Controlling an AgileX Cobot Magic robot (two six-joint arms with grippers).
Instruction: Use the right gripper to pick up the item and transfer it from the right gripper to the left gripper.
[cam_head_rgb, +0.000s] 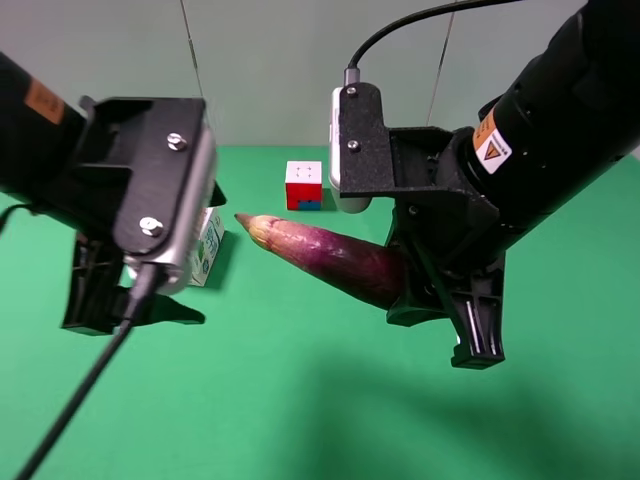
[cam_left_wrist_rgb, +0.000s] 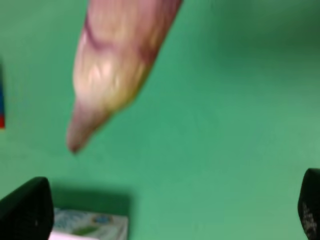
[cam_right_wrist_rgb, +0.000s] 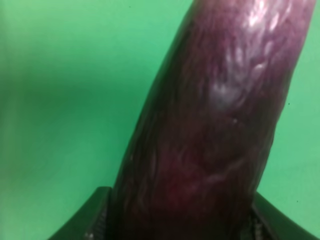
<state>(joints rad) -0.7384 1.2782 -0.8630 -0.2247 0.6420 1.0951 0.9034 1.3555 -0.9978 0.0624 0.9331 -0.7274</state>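
The eggplant's pale stem end (cam_head_rgb: 257, 228) (cam_left_wrist_rgb: 100, 95) is beyond my open left fingers, so my left gripper needs to move toward it before closing on it.
The eggplant (cam_head_rgb: 330, 255) is held in the air above the green table, dark-purple end in my right gripper (cam_head_rgb: 445, 315), pale tapered stem end pointing left toward my left gripper (cam_head_rgb: 135, 310). The right wrist view shows the purple body (cam_right_wrist_rgb: 215, 125) filling the frame, clamped between the two black fingers (cam_right_wrist_rgb: 85, 222). The left wrist view shows the blurred pale stem end (cam_left_wrist_rgb: 115, 65) ahead of the left gripper (cam_left_wrist_rgb: 167, 210), whose fingertips (cam_left_wrist_rgb: 25, 210) stand wide apart with nothing between them. The stem tip is a short way from the left gripper and not touching it.
A white milk carton (cam_head_rgb: 208, 250) stands on the green table (cam_head_rgb: 300, 400) partly behind the left gripper; it also shows in the left wrist view (cam_left_wrist_rgb: 90, 225). A red-white-blue puzzle cube (cam_head_rgb: 304, 185) sits at the back centre. A black cable (cam_head_rgb: 80, 400) hangs from the left arm.
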